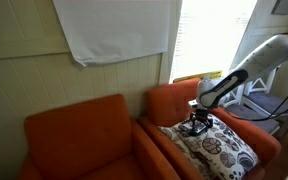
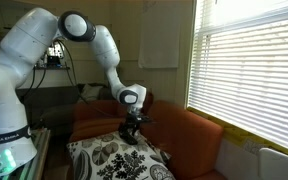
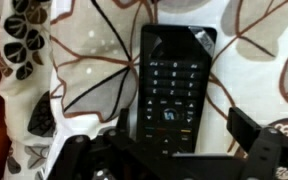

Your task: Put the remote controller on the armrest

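Note:
My gripper should close on the remote controller now, because both fingers reach down to the white cushion on either side of its near end.
The remote controller is a black oblong handset with pale buttons. It lies flat on the white cushion with brown-black round patterns. In the wrist view my gripper is open, with one finger on each side of the remote's near end and a gap showing at the right finger. In both exterior views the gripper points down onto the cushion on the armchair seat, and the remote is just below it. The orange armrest runs beside the cushion.
A second orange armchair stands beside the first one. The backrest rises behind the cushion. A window with blinds is close by. A white sheet of paper hangs on the wall.

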